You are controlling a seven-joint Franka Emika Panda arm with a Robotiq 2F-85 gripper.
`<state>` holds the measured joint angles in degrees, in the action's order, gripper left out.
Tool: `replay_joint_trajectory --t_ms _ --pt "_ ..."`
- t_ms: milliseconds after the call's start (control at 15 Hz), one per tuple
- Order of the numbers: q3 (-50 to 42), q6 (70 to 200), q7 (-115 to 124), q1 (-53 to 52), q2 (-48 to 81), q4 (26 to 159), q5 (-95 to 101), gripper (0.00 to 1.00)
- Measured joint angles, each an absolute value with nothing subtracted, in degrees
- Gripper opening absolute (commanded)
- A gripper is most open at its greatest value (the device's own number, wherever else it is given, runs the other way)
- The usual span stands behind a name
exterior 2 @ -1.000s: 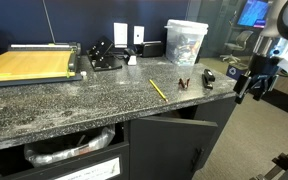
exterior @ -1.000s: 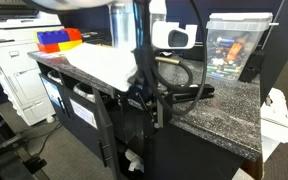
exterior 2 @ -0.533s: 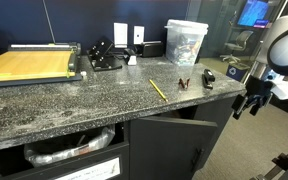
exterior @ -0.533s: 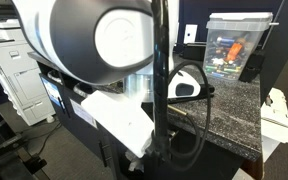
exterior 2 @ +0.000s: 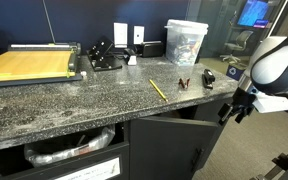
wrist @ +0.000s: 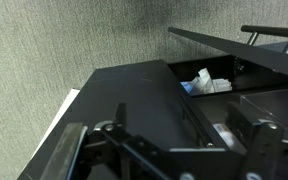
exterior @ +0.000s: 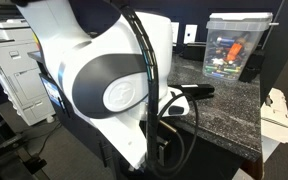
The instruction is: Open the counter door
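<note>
My gripper grips the counter door (exterior 2: 174, 148) by its ajar top edge near the door's outer corner next, one finger inside, to open it.
The dark counter door (exterior 2: 174, 148) sits under the speckled granite counter top (exterior 2: 104, 95) and stands open, its top edge swung out. My gripper (exterior 2: 231, 110) hangs just below the counter's end, at the door's upper outer corner. In the wrist view the fingers (wrist: 182, 138) are spread wide with a dark panel edge between them, gripping nothing. The door with its bar handle (wrist: 246, 50) runs across the upper right. White and blue items (wrist: 206, 82) show inside the cabinet. In an exterior view my arm (exterior: 114, 90) blocks the door.
On the counter are a yellow paper cutter (exterior 2: 29, 65), a clear plastic bin (exterior 2: 186, 42), a pencil (exterior 2: 158, 89) and small dark items (exterior 2: 184, 84). An open bay with a bag (exterior 2: 69, 148) lies beside the door. Grey carpet (wrist: 74, 40) surrounds the cabinet.
My arm has swung down and in toward the counter's end. The gripper dropped from counter height to the door's upper corner. The arm now fills one exterior view.
</note>
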<state>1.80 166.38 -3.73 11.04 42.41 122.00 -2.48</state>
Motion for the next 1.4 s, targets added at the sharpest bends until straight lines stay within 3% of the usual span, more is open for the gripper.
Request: replay_joint_trajectory --t_ms 467,533,600,1200,1333,1400 --pt "4.49 170.30 -3.78 12.00 48.05 116.96 -2.80 1.00" --pt "4.80 170.63 -3.78 12.01 48.71 116.18 -2.84 0.84" --pt "5.08 170.99 -3.78 12.01 49.30 115.44 -2.86 0.74" --pt "6.30 173.37 -3.71 11.93 53.63 110.48 -2.87 0.06" --pt "6.66 173.49 -3.63 11.69 53.98 109.99 -2.87 0.00" --pt "6.74 173.72 -3.60 11.55 54.09 109.89 -2.87 0.03"
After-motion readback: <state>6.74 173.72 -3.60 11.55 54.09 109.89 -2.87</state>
